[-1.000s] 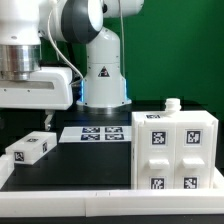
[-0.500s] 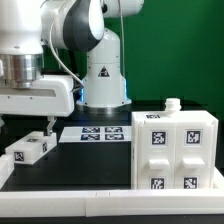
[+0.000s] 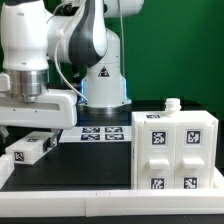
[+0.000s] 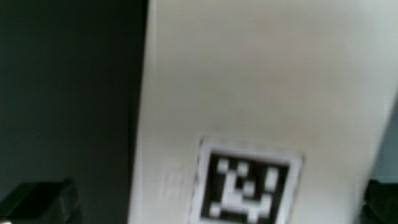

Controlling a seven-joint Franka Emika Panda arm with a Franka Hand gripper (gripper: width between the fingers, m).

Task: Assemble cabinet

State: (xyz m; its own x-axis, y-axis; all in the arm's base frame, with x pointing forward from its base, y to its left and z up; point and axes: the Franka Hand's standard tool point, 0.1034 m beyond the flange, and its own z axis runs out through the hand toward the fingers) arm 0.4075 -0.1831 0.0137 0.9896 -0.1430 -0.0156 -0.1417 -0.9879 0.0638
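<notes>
I should next grab the small white block's two long sides with my gripper, to set it onto the white cabinet body (image 3: 175, 150).
A small white block with a black-and-white tag (image 3: 30, 148) lies on the black table at the exterior view's left. My gripper (image 3: 38, 130) hangs just above it, jaws open. In the wrist view the block (image 4: 231, 100) fills the middle and right of the picture, and my gripper (image 4: 210, 200) has one dark fingertip (image 4: 36, 200) on each side of it, clear of its edges. The white cabinet body (image 3: 175, 150), with several tags on its front and top, stands at the exterior view's right. A small white knob-like part (image 3: 172, 103) sits on top of it.
The marker board (image 3: 95, 133) lies flat on the table between the small block and the cabinet body. A white rim (image 3: 100, 195) runs along the table's near edge. The robot base (image 3: 103, 80) stands behind the board.
The arm has come down and toward the exterior view's right, bringing the gripper from well above the table to just over the small block. The block and the cabinet body have not moved.
</notes>
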